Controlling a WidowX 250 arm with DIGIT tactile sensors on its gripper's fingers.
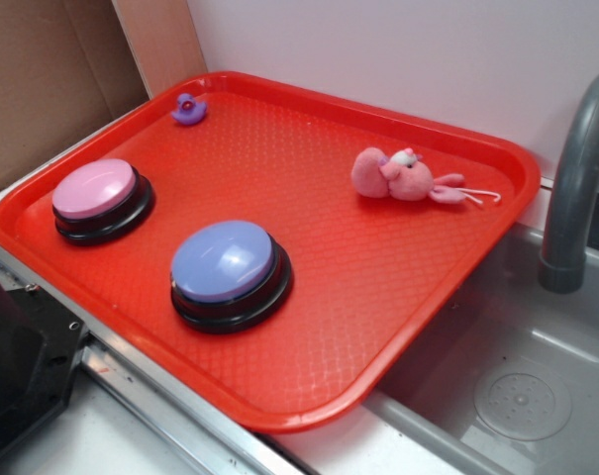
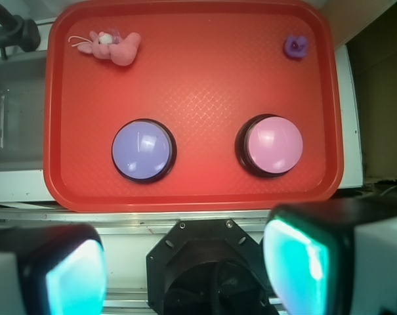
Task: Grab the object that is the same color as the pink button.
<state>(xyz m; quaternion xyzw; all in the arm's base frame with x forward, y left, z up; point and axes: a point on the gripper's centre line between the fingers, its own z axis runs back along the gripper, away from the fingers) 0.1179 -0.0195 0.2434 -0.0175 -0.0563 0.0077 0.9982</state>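
My gripper should grab the plush toy by its round body [image 1: 369, 173] next, to pick out the object matching the pink button [image 1: 95, 191].
A small pink plush toy [image 1: 398, 176] [image 2: 114, 46] with a pale string loop at its head lies on its side near the tray's far right corner in the exterior view. The pink button [image 1: 95, 191] [image 2: 272, 145], domed with a black base, sits at the tray's left. My gripper [image 2: 185, 266] shows only in the wrist view. It hangs high above the robot's base, off the near edge of the tray, far from the toy. It is open, with a wide gap between its teal pads [image 2: 296, 262] and nothing held.
A blue-lavender button [image 1: 226, 263] [image 2: 143, 150] stands mid-tray beside the pink one. A tiny purple duck [image 1: 189, 109] [image 2: 295, 46] sits in a far corner. The red tray [image 1: 398, 327] [image 2: 198, 92] has a raised rim. A grey sink with a faucet [image 1: 576, 178] lies to the right.
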